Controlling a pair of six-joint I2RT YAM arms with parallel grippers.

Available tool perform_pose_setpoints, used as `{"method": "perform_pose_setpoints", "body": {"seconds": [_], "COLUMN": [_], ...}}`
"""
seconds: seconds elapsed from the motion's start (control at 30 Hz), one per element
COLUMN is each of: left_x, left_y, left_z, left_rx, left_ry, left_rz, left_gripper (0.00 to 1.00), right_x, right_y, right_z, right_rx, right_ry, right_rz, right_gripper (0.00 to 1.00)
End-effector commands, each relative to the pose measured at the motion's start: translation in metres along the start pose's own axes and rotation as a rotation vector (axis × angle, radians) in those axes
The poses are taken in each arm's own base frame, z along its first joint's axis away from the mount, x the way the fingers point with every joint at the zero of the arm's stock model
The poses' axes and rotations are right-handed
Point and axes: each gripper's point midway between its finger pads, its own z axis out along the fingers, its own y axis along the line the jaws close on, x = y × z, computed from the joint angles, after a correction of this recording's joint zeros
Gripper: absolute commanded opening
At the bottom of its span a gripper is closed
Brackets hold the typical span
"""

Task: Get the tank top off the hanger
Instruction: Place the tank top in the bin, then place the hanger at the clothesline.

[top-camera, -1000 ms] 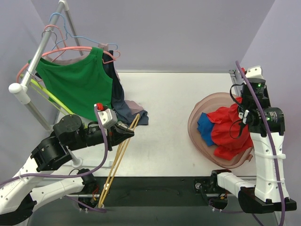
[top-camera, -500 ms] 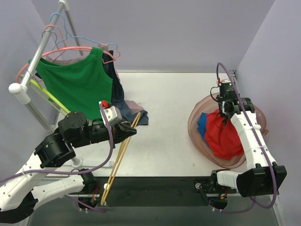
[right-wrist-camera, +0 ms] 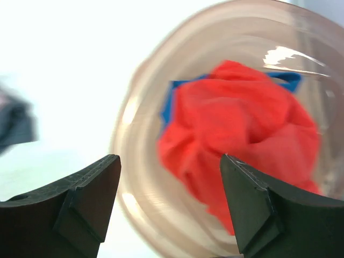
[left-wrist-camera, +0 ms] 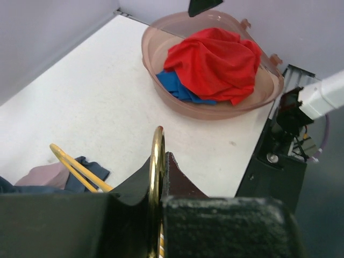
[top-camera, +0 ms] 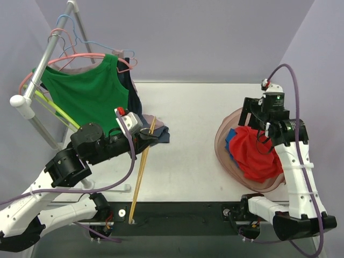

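My right gripper grabs the bare yellow hanger (top-camera: 142, 166) by one arm's end (top-camera: 133, 214), away from the hook, next, so my left gripper can let go of the hook and free it for hanging.
The red tank top (top-camera: 258, 153) (left-wrist-camera: 212, 62) (right-wrist-camera: 242, 129) lies crumpled in the pinkish basin (top-camera: 221, 140) (left-wrist-camera: 156, 54) (right-wrist-camera: 134, 161), off any hanger. My right gripper (top-camera: 257, 115) (right-wrist-camera: 169, 161) hovers above it, open, with nothing between its fingers. My left gripper (top-camera: 152, 134) (left-wrist-camera: 161, 161) is shut on the hook of a bare yellow hanger (top-camera: 142, 166) (left-wrist-camera: 156, 150), whose arms slant down to the table's near edge.
A blue garment (top-camera: 229, 142) (left-wrist-camera: 180, 91) lies under the red one in the basin. A green tank top (top-camera: 88, 97) hangs on a pink hanger on the rack (top-camera: 40, 70) at the back left. Dark clothes (top-camera: 153, 128) (left-wrist-camera: 48, 177) are piled beside the left gripper.
The right gripper opened and let the red tank top drop into the basin, then drew back above it. The left arm shifted the yellow hanger up and right, standing it steeper.
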Motion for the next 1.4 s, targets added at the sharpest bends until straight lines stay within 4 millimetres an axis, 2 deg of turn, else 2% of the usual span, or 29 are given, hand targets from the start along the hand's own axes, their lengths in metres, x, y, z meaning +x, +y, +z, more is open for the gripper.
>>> {"method": "perform_pose_setpoints", "body": {"seconds": [0.0,0.13,0.2,0.23,0.3,0.33,0.37,0.43,0.47,0.53,0.57,0.63,0.83,1.0,1.17,1.27,1.37], "left_x": [-0.046,-0.057,-0.06,-0.061,-0.064,-0.063,-0.062,-0.065,-0.063,-0.062,-0.062,-0.062,-0.053,-0.048,-0.039,-0.039,-0.04], "left_y": [0.02,0.042,0.057,0.06,0.067,0.068,0.069,0.073,0.076,0.084,0.086,0.092,0.103,0.11,0.119,0.119,0.116], "left_z": [0.001,0.002,0.001,0.001,0.001,0.002,0.006,0.007,0.01,0.01,0.01,0.009,0.011,0.01,0.004,0.005,0.006], "left_rx": [-0.12,-0.248,-0.33,-0.348,-0.387,-0.395,-0.398,-0.42,-0.433,-0.48,-0.495,-0.533,-0.602,-0.646,-0.709,-0.708,-0.696], "left_ry": [-0.159,-0.189,-0.204,-0.218,-0.239,-0.242,-0.238,-0.241,-0.235,-0.232,-0.233,-0.242,-0.226,-0.206,-0.191,-0.195,-0.193], "left_rz": [0.012,-0.013,-0.03,-0.033,-0.041,-0.042,-0.044,-0.051,-0.06,-0.075,-0.085,-0.099,-0.106,-0.115,-0.123,-0.129,-0.134], "left_gripper": [0.0,0.0,0.0,0.0,0.0,0.0,0.0,0.0,0.0,0.0,0.0,0.0,0.0,0.0,0.0,0.0,0.0], "right_x": [-0.008,-0.004,-0.004,0.001,0.001,0.0,0.007,0.004,0.012,0.015,0.022,0.032,0.049,0.067,0.1,0.111,0.116], "right_y": [0.046,0.103,0.12,0.138,0.15,0.16,0.175,0.188,0.2,0.217,0.227,0.242,0.272,0.288,0.313,0.317,0.312], "right_z": [-0.047,-0.091,-0.11,-0.121,-0.135,-0.142,-0.156,-0.166,-0.178,-0.183,-0.192,-0.188,-0.211,-0.211,-0.207,-0.201,-0.188], "right_rx": [-0.219,-0.471,-0.562,-0.63,-0.683,-0.722,-0.781,-0.813,-0.853,-0.868,-0.902,-0.891,-0.936,-0.935,-0.974,-0.951,-0.897], "right_ry": [-0.045,-0.035,-0.047,-0.038,-0.073,-0.084,-0.071,-0.082,-0.075,-0.085,-0.083,-0.06,-0.071,-0.043,0.037,0.044,0.026], "right_rz": [0.167,0.225,0.252,0.265,0.28,0.298,0.272,0.277,0.243,0.205,0.153,0.101,0.012,-0.038,-0.099,-0.141,-0.181], "right_gripper": [0.76,0.72,0.7,0.68,0.68,0.68,0.68,0.68,0.68,0.69,0.7,0.7,0.7,0.68,0.67,0.65,0.58]}}
